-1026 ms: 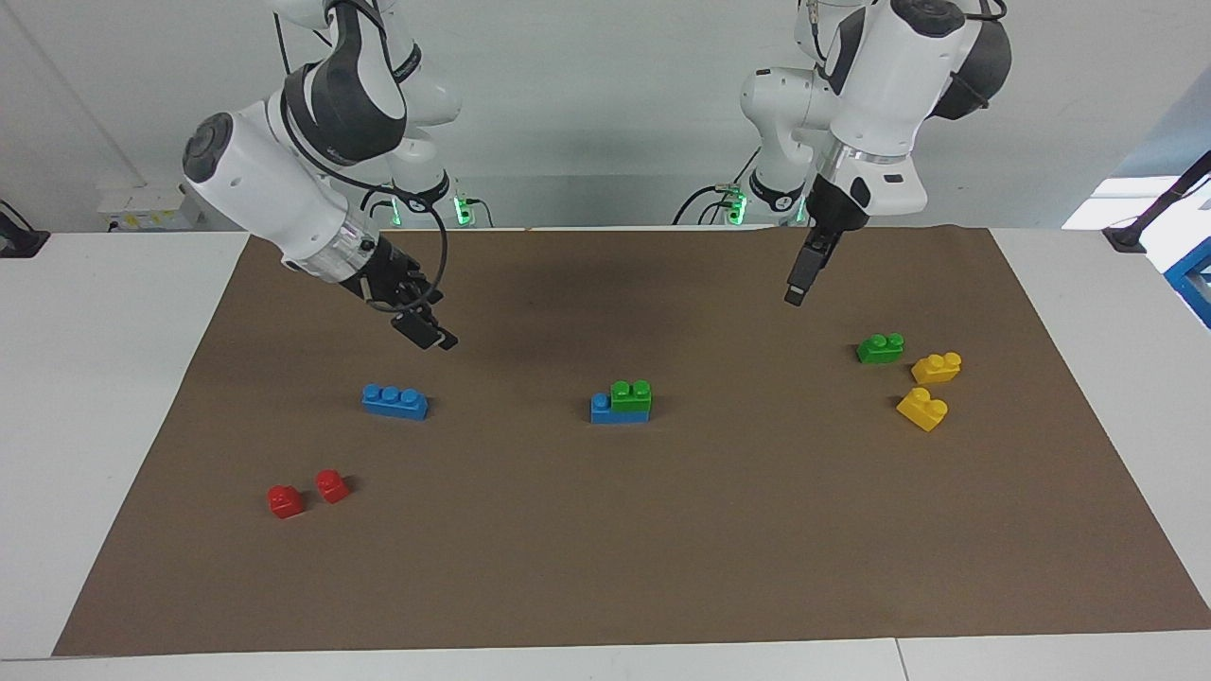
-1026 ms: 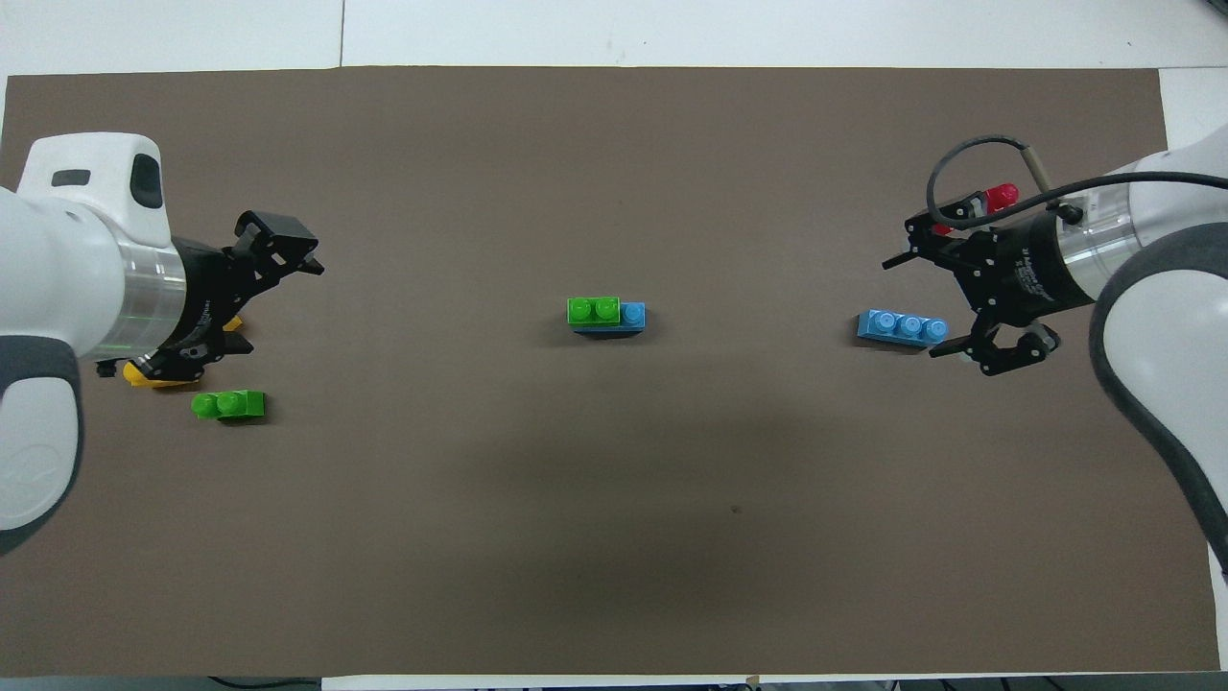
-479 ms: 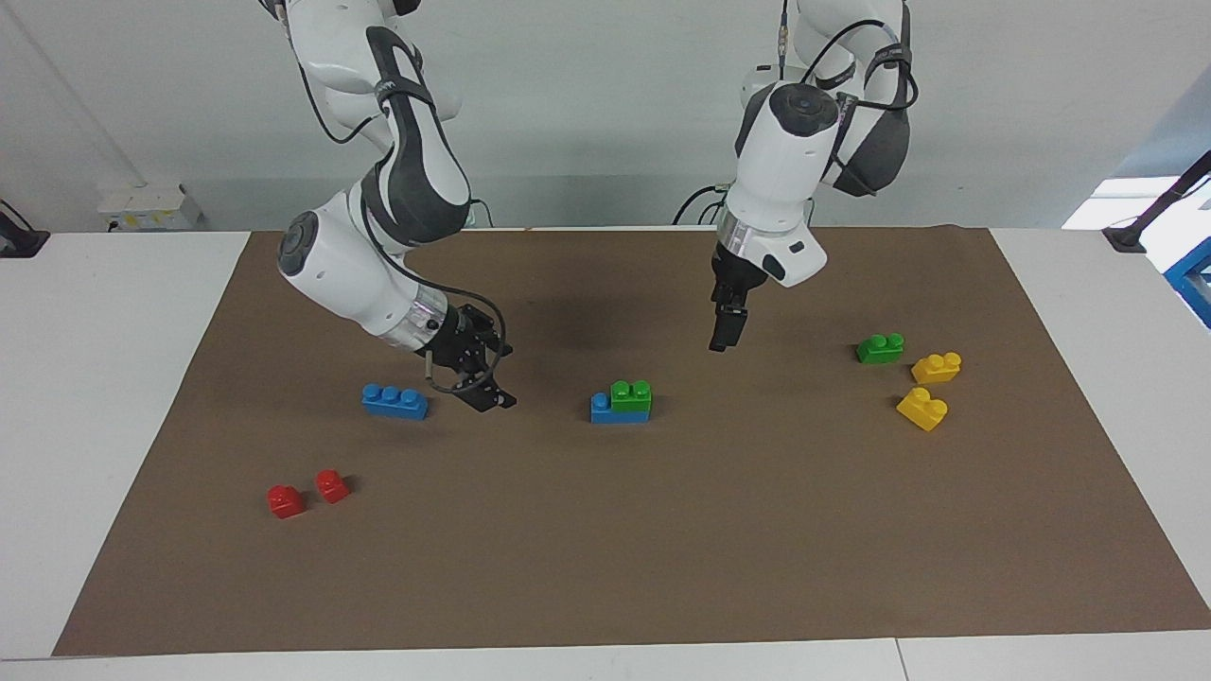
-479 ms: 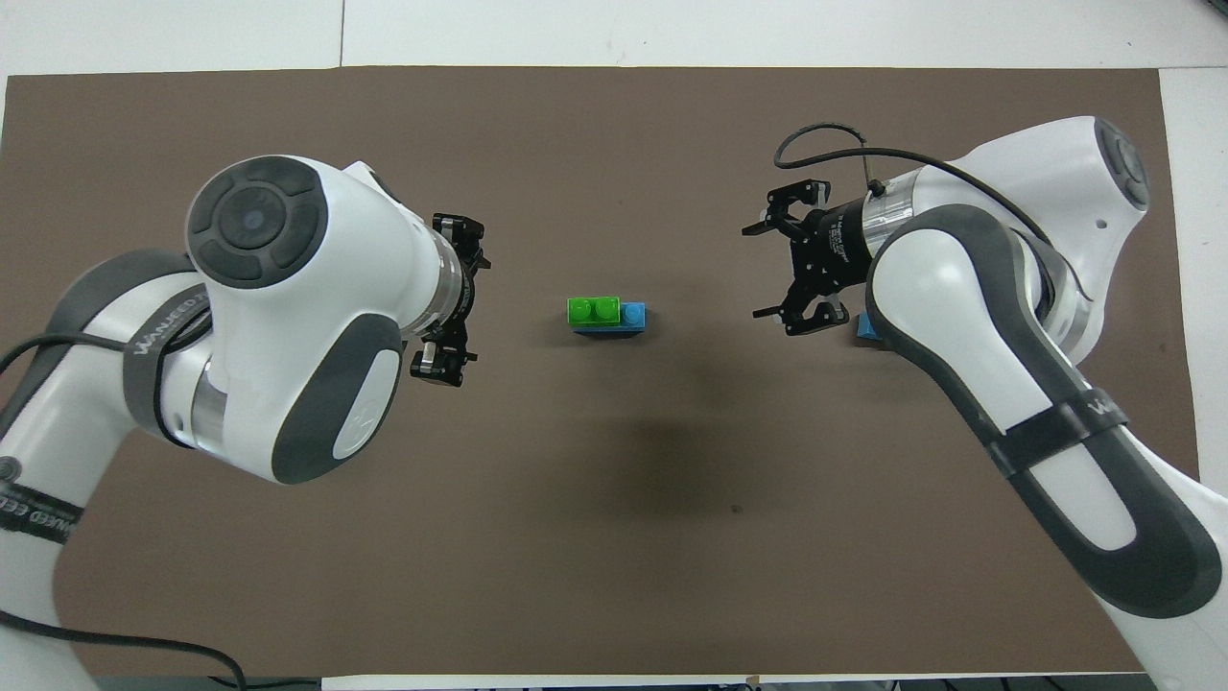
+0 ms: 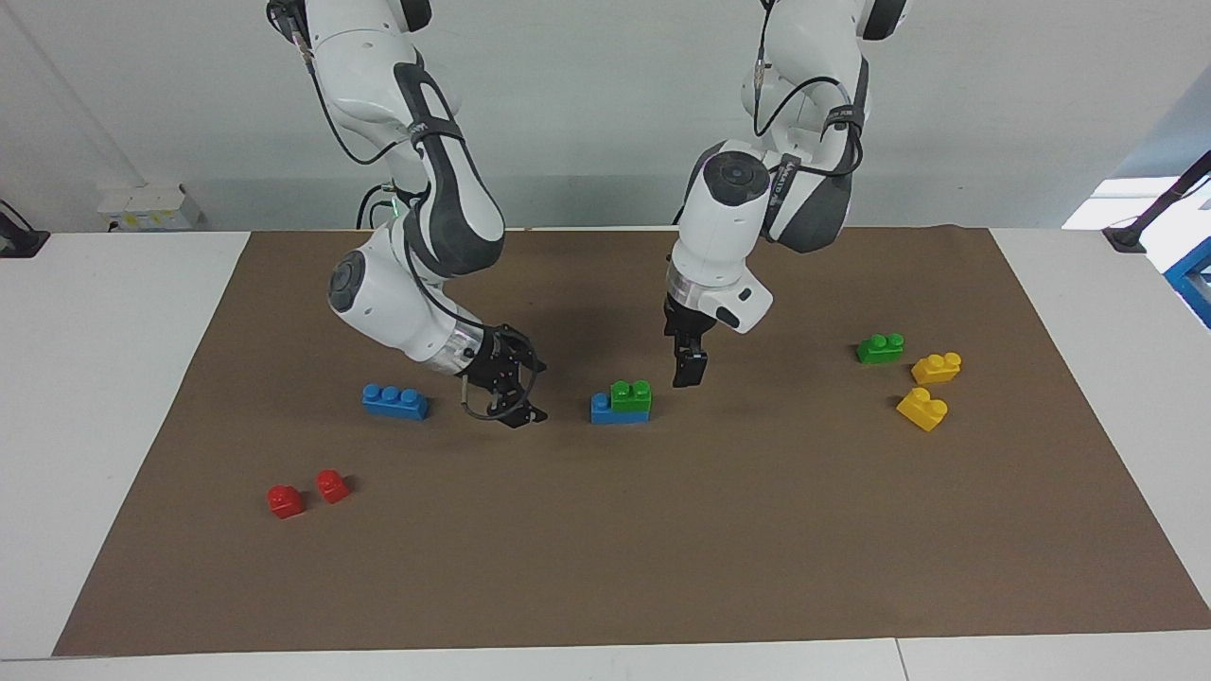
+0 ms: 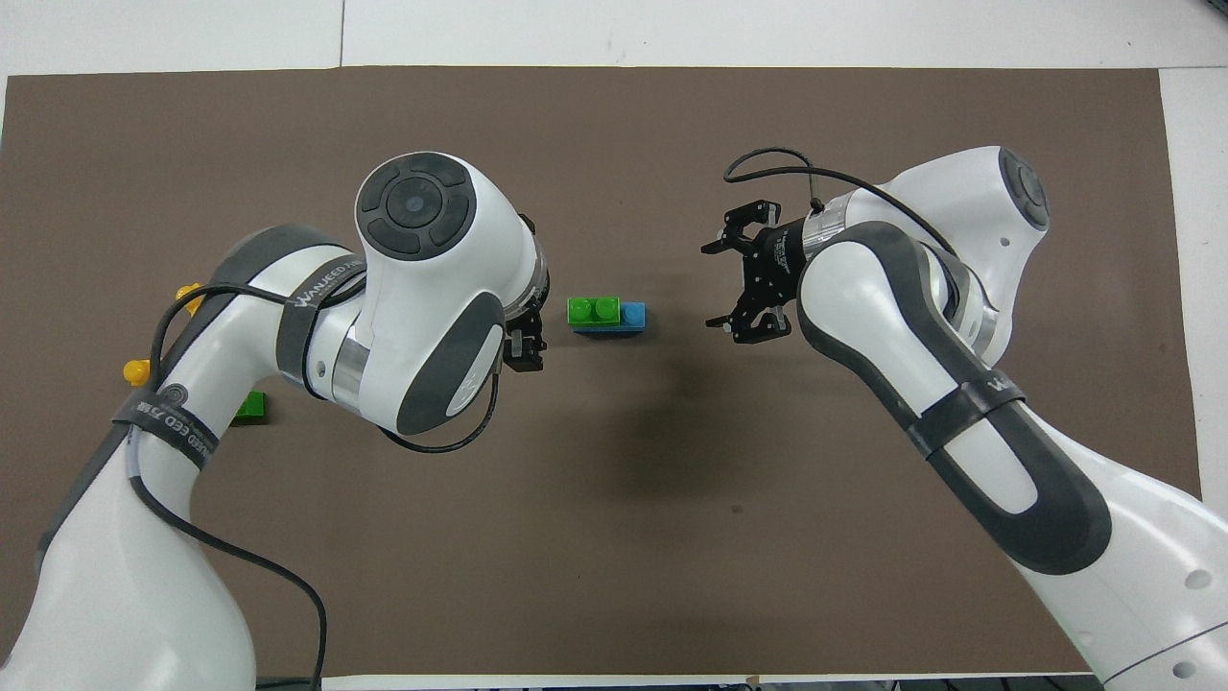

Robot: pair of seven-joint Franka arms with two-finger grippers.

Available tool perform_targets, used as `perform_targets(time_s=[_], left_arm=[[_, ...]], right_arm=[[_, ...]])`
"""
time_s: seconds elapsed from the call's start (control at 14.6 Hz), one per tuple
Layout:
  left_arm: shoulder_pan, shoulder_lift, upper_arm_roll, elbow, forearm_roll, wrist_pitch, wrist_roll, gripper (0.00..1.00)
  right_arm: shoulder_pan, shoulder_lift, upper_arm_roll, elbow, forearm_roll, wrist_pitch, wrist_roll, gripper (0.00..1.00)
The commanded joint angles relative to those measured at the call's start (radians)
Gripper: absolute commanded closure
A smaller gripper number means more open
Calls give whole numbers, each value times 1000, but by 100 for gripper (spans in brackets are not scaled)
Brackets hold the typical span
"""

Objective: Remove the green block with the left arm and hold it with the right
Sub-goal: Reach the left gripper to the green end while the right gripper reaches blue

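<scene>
The green block point(image 6: 593, 310) covers the rest of the blue three-stud brick, so my right gripper next needs to grab the brick by its bare end point(image 6: 634, 316) to hold it.
The green block point(image 5: 631, 392) point(image 6: 593, 310) sits on a blue brick point(image 5: 604, 410) point(image 6: 634, 315) in the middle of the brown mat, covering the end toward the left arm. My left gripper point(image 5: 685, 375) hangs open just beside that end, fingers pointing down, holding nothing. In the overhead view its wrist hides all but one finger point(image 6: 525, 347). My right gripper point(image 5: 532, 392) point(image 6: 715, 286) is open and low over the mat, a short way from the stack's bare blue end, and holds nothing.
A second green block point(image 5: 880, 348) and two yellow blocks point(image 5: 937, 367) point(image 5: 922, 409) lie toward the left arm's end. A loose blue three-stud brick point(image 5: 394, 401) and two red blocks point(image 5: 285, 501) point(image 5: 331, 485) lie toward the right arm's end.
Both arms have swung in from the mat's ends toward the middle stack and come down. The right gripper's fingers have narrowed slightly. No block has moved.
</scene>
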Motion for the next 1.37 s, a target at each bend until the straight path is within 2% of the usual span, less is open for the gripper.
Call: perform_targets(time_s=[0.0, 0.27, 0.48, 1.16, 1.3], left_arm=[[-39, 108, 15, 107, 32, 6, -71, 0], [-42, 117, 13, 99, 27, 49, -85, 0], [-63, 117, 13, 53, 30, 87, -122, 0], [-79, 117, 15, -44, 39, 181, -175, 0], [-79, 117, 15, -47, 52, 188, -192, 0]], right_arm=[[22, -15, -1, -46, 25, 38, 14, 5], [70, 0, -1, -57, 26, 110, 45, 5], [104, 16, -1, -75, 49, 177, 45, 5], [141, 76, 1, -68, 54, 297, 63, 5], [177, 95, 1, -62, 57, 330, 68, 5]])
